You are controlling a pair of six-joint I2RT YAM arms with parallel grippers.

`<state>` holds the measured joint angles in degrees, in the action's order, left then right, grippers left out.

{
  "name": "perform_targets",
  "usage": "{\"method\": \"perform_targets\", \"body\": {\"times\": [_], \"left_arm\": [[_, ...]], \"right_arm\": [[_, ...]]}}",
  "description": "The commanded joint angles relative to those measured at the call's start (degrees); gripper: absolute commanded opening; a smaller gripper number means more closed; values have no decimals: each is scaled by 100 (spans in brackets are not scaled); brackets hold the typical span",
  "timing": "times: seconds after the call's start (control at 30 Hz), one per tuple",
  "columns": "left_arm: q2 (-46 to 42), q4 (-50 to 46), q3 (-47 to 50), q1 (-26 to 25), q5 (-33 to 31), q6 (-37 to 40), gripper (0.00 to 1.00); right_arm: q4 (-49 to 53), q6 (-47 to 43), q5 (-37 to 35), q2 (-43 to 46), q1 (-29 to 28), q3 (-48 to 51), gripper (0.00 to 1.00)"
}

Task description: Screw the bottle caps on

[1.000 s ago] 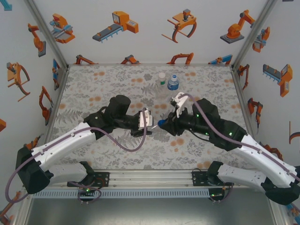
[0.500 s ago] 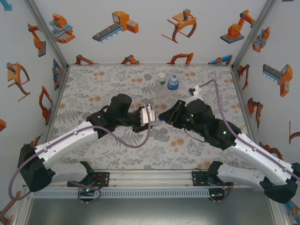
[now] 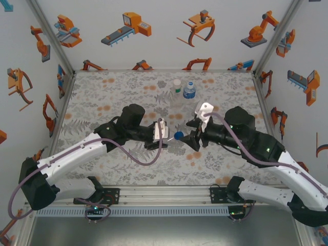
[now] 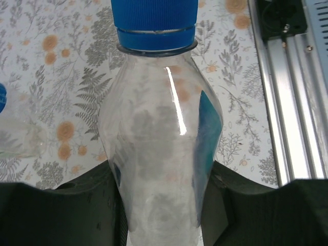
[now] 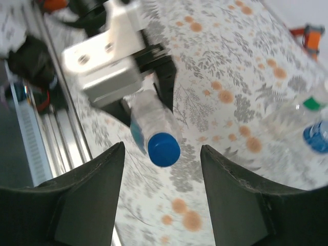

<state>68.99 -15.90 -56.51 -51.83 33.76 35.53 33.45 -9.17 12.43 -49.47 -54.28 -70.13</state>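
The bottle needs its cap screwed on, so my right gripper should next grab the blue cap (image 3: pixel 178 136) (image 5: pixel 164 149) end-on by its opposite sides and then turn it.
A clear bottle (image 3: pixel 169 134) (image 4: pixel 159 143) is tilted above the table, cap end up, and my left gripper (image 3: pixel 162 131) (image 4: pixel 161 192) is shut on its body. Its blue cap (image 3: pixel 178 136) (image 4: pixel 154 18) (image 5: pixel 164 149) sits on the neck and points toward my right gripper (image 3: pixel 194 136) (image 5: pixel 161 149). That gripper is open. Its fingers (image 5: pixel 92 189) stand wide on either side of the cap without touching it. Two more bottles stand upright at the back: one with a green cap (image 3: pixel 177 85) (image 5: pixel 311 103), one with a blue cap and label (image 3: pixel 189 90) (image 5: pixel 318 136).
The flowered table top (image 3: pixel 113 97) is bounded by white walls at the left, right and back. An aluminium rail (image 3: pixel 164 195) (image 4: pixel 292 102) runs along the near edge between the arm bases. Both arms reach in over the middle of the table.
My right gripper has let go of the blue cap, opened, and drawn back to the right. The left gripper has kept its hold on the bottle and barely shifted.
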Motion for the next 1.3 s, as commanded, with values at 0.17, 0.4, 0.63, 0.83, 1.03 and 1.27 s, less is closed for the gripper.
{"method": "perform_targets", "body": {"times": [0.17, 0.4, 0.63, 0.83, 1.03, 1.27], "left_arm": [[-240, -643, -324, -36, 833, 358, 0], [-204, -783, -380, -38, 957, 374, 0], [-237, -818, -350, -37, 1057, 384, 0], [-303, -757, -302, -37, 1060, 334, 0], [-342, -767, -281, -37, 1048, 264, 0], [-333, -642, -209, -37, 809, 176, 0]], "right_arm": [[1064, -2555, 1397, -294, 10, -389, 55], [803, -2429, 1699, -484, 0, -276, 50], [498, -2335, 1719, -511, -3, -91, 45], [437, -2326, 1685, -548, -1, -13, 44], [388, -2276, 1684, -552, -3, 55, 41], [-91, -1265, 1385, -489, -3, 224, 23]]}}
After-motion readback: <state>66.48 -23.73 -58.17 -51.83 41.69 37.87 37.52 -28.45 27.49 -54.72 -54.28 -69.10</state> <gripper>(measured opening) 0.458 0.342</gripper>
